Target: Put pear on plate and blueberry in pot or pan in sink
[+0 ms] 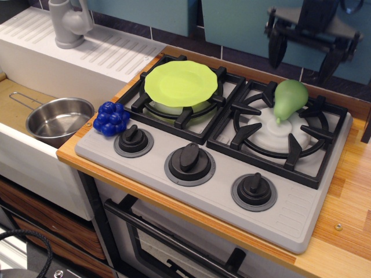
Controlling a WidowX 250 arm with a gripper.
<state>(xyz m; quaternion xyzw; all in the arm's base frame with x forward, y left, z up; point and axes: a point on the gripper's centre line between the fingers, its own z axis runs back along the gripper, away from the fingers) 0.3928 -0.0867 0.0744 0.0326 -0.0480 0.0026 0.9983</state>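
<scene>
The gripper picks up the light-green pear by its wide rounded body [293, 94] next, to put the pear on the lime-green plate [181, 83].
The light-green pear [288, 98] lies on the right burner grate, neck pointing toward the front. The lime-green plate [181, 83] rests on the left burner. The blue blueberry cluster [111, 118] sits at the stove's front left corner beside a knob. The shiny steel pot [58, 120] stands empty in the sink [17, 101], handle pointing left. My black gripper [304, 58] hangs open and empty above and behind the pear, slightly blurred, fingers pointing down.
A grey faucet [69, 23] stands on the ribbed white drainboard [98, 49] at the back left. Three black knobs [189, 159] line the stove front. A wooden counter [348, 191] runs along the right. A tiled wall lies behind.
</scene>
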